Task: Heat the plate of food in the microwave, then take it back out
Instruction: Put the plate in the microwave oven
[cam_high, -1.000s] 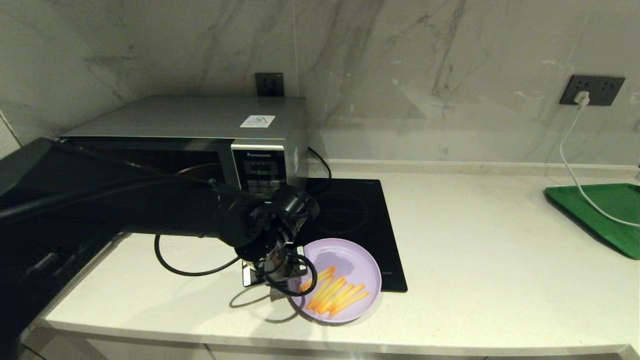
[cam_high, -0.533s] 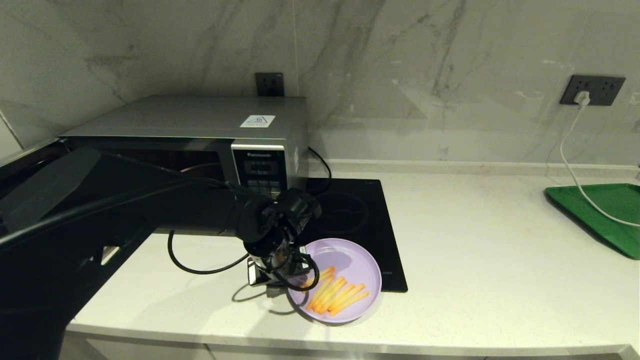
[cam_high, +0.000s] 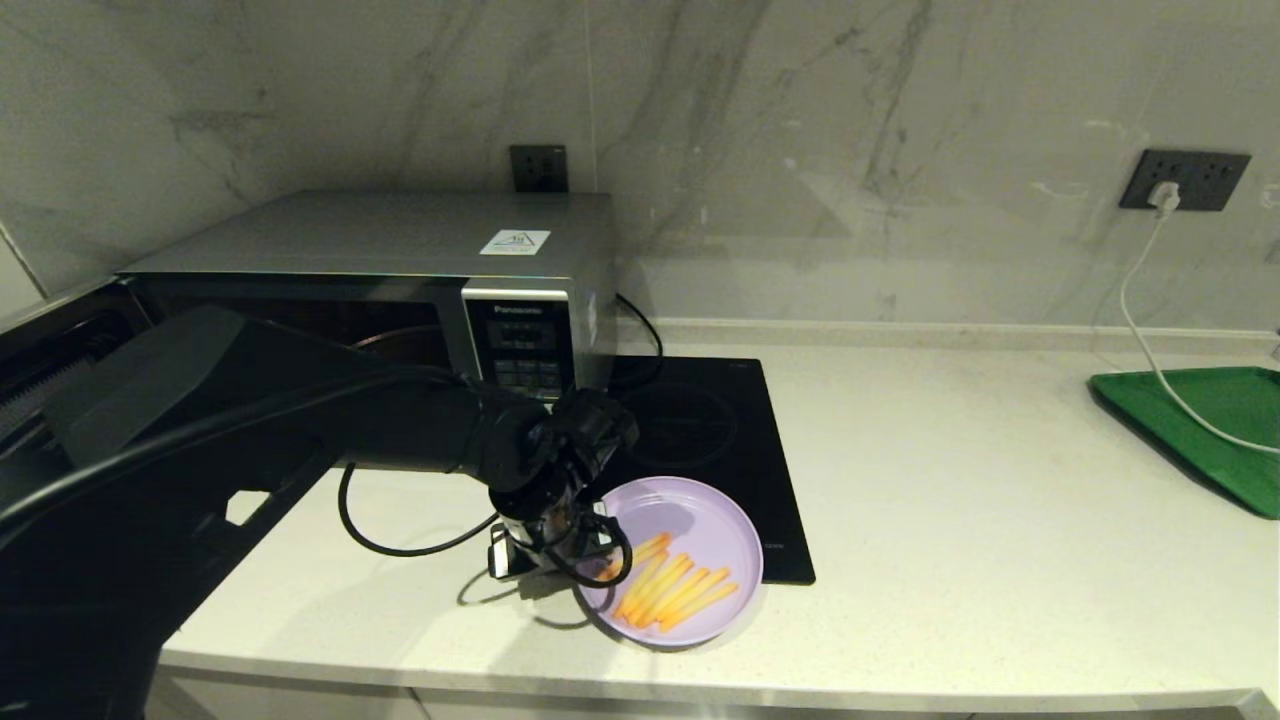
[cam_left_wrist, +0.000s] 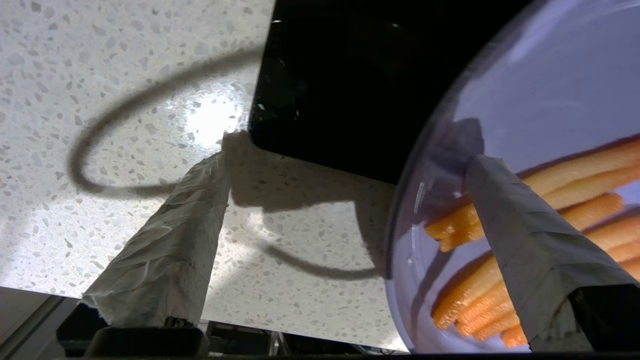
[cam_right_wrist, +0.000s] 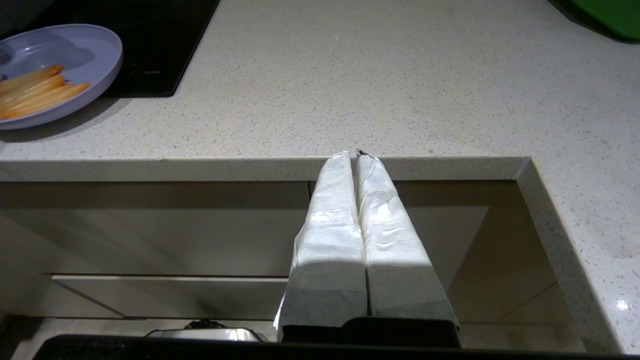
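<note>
The plate (cam_high: 700, 515) is far wider than the left gripper's fingers can span, so the left gripper needs to grab it by its raised rim next.
The lilac plate (cam_high: 700, 515) with yellow-orange fries (cam_high: 675, 588) lies near the counter's front edge, half on the black hob (cam_high: 700, 420). My left gripper (cam_high: 555, 548) is open and straddles the plate's left rim (cam_left_wrist: 400, 235): one finger (cam_left_wrist: 170, 250) is over the counter, the other finger (cam_left_wrist: 530, 240) is above the fries (cam_left_wrist: 575, 170). The silver microwave (cam_high: 400, 240) stands behind at the left, its front partly hidden by my left arm. My right gripper (cam_right_wrist: 356, 154) is shut and empty, held higher than the counter just out past its front edge, outside the head view.
A green tray (cam_high: 1200, 420) lies at the far right with a white cable (cam_high: 1140, 330) running to a wall socket. A black cord (cam_high: 640, 330) trails beside the microwave. The stone wall closes the back of the counter.
My left arm has lowered a little, bringing the open gripper down over the plate's left rim. The plate has not moved.
</note>
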